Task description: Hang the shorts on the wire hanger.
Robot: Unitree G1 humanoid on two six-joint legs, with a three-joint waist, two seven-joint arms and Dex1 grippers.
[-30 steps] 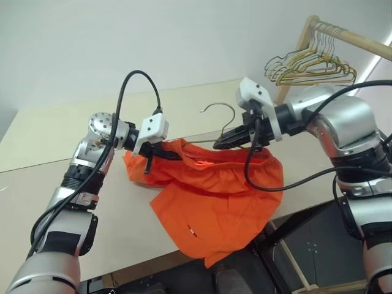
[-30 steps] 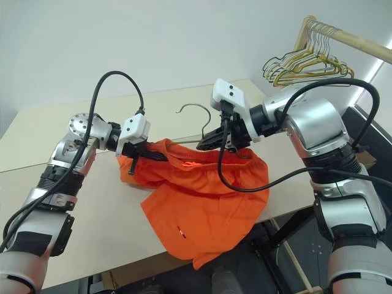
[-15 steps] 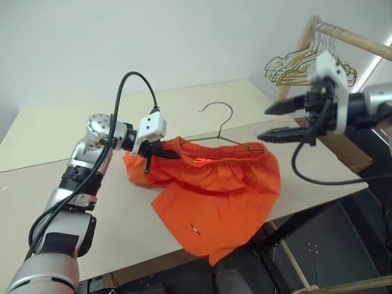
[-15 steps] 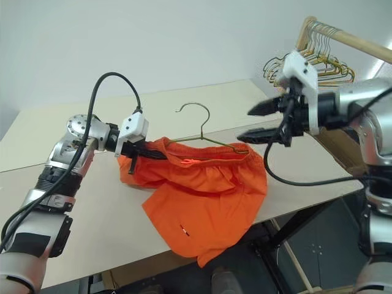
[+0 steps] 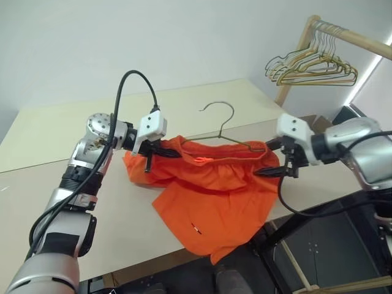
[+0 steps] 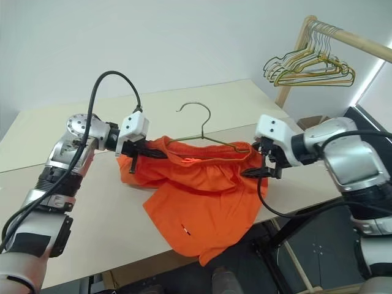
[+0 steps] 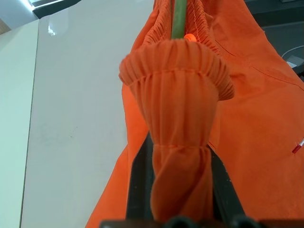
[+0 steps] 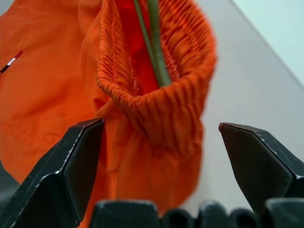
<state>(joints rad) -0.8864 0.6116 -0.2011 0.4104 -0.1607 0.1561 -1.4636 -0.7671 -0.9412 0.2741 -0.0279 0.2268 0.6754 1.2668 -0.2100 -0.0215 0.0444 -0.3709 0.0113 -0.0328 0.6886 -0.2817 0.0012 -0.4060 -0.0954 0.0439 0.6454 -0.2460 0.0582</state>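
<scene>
I will grab the gathered end of the waistband (image 5: 264,157) with my right gripper next. It stands up around the wire, while the leg (image 5: 205,223) of the shorts hangs slack.
The orange shorts (image 5: 214,190) lie on the beige table (image 5: 55,135), one leg hanging over its front edge. The wire hanger (image 5: 222,116) has its body inside the waistband and its hook sticking up behind. My left gripper (image 5: 166,151) is shut on the waistband's left end; the left wrist view shows bunched fabric (image 7: 178,118) pinched between its fingers (image 7: 140,185), with the wire (image 7: 178,19) running on beyond. My right gripper (image 5: 264,160) stands open at the waistband's right end. In the right wrist view its fingers (image 8: 80,161) flank that end (image 8: 156,109) without touching it.
A wooden clothes rack (image 5: 343,33) with bunched gold and green wire hangers (image 5: 312,64) stands at the back right. The table's front edge (image 5: 153,260) runs just below the shorts, with dark floor and a black frame (image 5: 288,226) beneath on the right.
My right gripper let go at the hanger's shoulder, opened, swung out to the right, then came down beside the waistband's right end. The left gripper and the shorts stayed put.
</scene>
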